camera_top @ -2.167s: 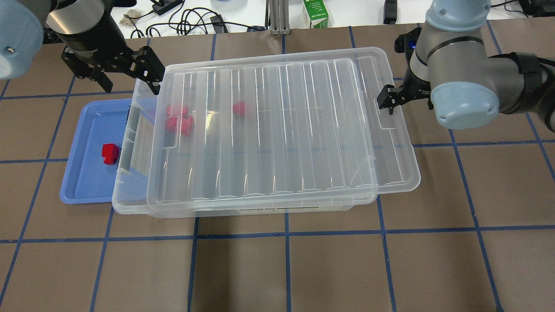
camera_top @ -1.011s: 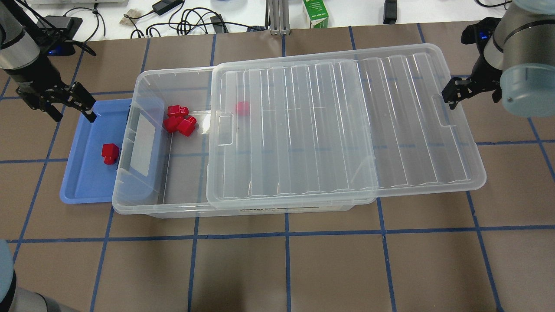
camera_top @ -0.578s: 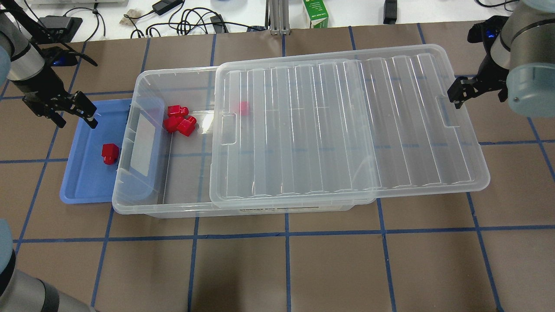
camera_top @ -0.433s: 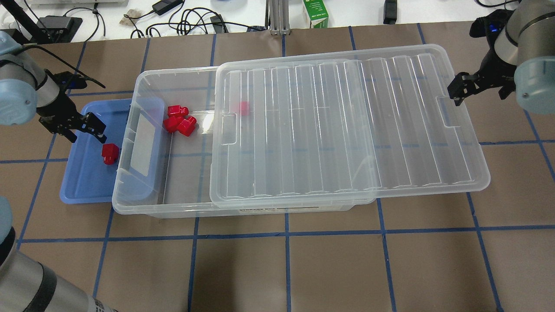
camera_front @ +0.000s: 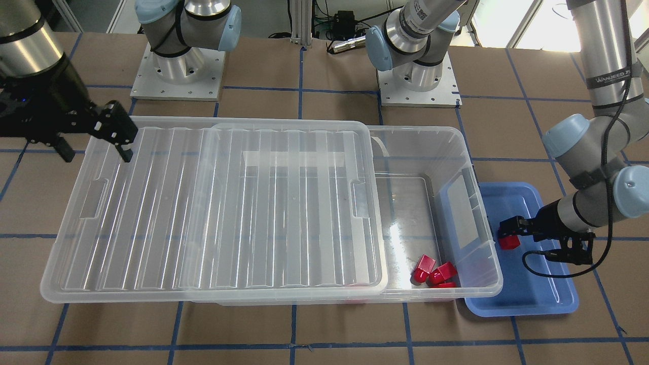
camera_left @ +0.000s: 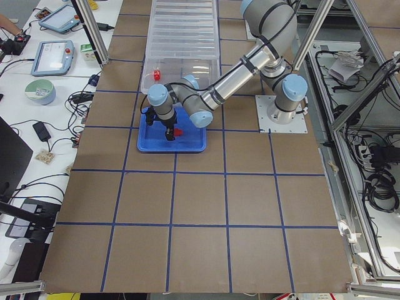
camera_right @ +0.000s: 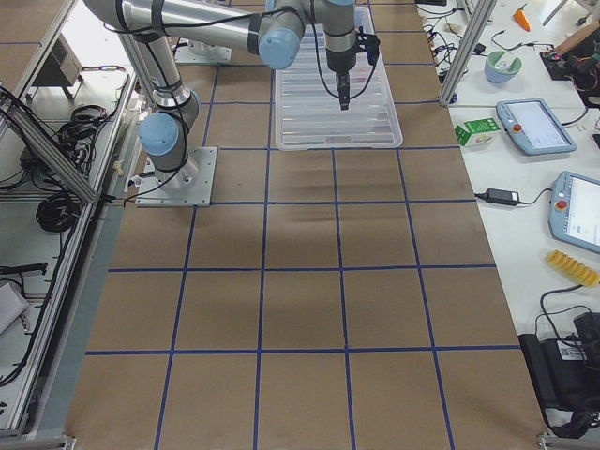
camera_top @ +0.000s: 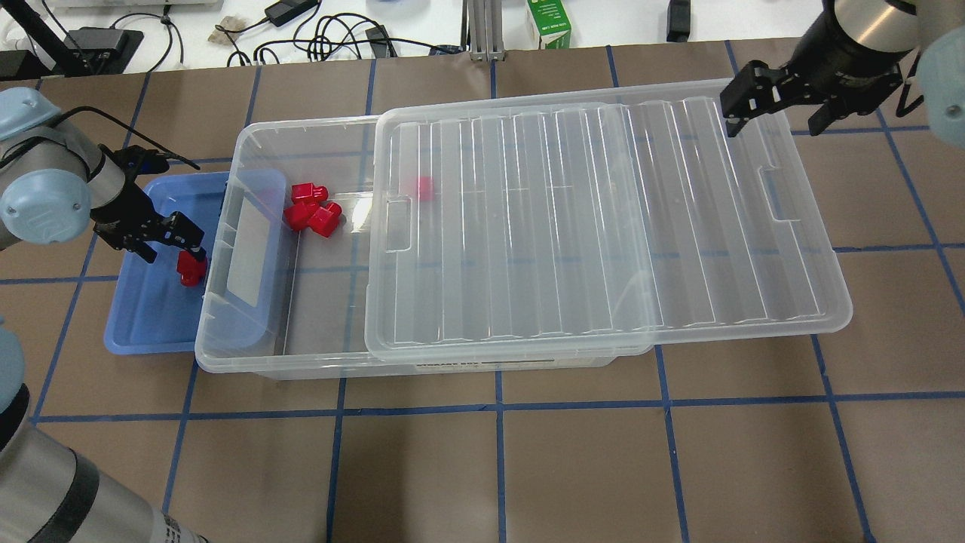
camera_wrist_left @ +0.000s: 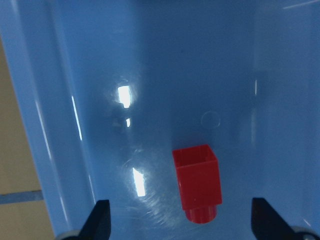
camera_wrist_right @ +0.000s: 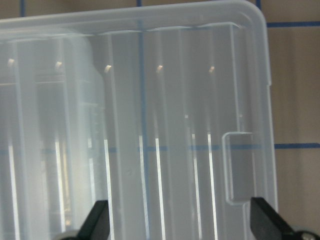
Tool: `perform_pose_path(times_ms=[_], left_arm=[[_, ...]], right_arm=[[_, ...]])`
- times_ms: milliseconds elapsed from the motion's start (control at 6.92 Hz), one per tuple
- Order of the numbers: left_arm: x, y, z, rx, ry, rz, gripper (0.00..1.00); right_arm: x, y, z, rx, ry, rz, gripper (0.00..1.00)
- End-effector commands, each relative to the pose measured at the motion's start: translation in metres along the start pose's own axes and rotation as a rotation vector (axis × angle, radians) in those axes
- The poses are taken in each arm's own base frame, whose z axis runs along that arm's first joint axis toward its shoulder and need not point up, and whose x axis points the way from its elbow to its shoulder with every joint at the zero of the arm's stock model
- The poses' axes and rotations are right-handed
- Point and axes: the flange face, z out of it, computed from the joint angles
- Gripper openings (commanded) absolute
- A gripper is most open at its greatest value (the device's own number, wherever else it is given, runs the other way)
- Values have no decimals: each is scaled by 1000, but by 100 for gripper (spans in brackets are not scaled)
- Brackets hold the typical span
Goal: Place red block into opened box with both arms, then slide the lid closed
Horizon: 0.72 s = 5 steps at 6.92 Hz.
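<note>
My left gripper picks the red block up by its square body (camera_front: 508,242) next, to place it into the opened box (camera_front: 398,219).
The red block (camera_top: 191,269) lies on the floor of the blue tray (camera_top: 143,317), stub pointing to the front. My left gripper (camera_top: 173,252) hangs open right over it. In the left wrist view the red block (camera_wrist_left: 196,182) sits between the two spread fingertips (camera_wrist_left: 100,221). The clear box (camera_top: 256,136) has its left part uncovered. The lid (camera_top: 603,226) sits shifted to the right and overhangs the box's right end. My right gripper (camera_top: 776,102) is open above the lid's far right corner, holding nothing. Below it the right wrist view shows the lid (camera_wrist_right: 150,125).
Three red blocks with round stubs (camera_top: 313,211) lie in the uncovered part of the box, and another red piece (camera_top: 422,188) shows through the lid. The blue tray (camera_front: 527,299) touches the box's left end. Cables and a green carton (camera_top: 549,23) lie beyond the far edge.
The lid has slid to the right, uncovering the box's left part. My right gripper has let go of it and risen to the far corner. My left gripper came down over the red block.
</note>
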Motion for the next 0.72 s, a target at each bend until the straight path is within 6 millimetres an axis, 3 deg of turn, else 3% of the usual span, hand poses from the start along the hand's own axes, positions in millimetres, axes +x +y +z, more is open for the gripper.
perform_pose_path(times_ms=[0,289,433,578], left_arm=[[-1,-1,12,-5,6,-11,86],[2,3,22,-24,17,-43,65],[3,3,20,-20,14,-42,36],[1,0,16,-11,9,-42,16]], right_arm=[[-72,19,-32,-81,-14,-43,100],[-73,22,-34,-78,-13,-48,100],[-73,22,-33,-80,-13,-48,100],[-73,22,-33,-80,-12,-51,100]])
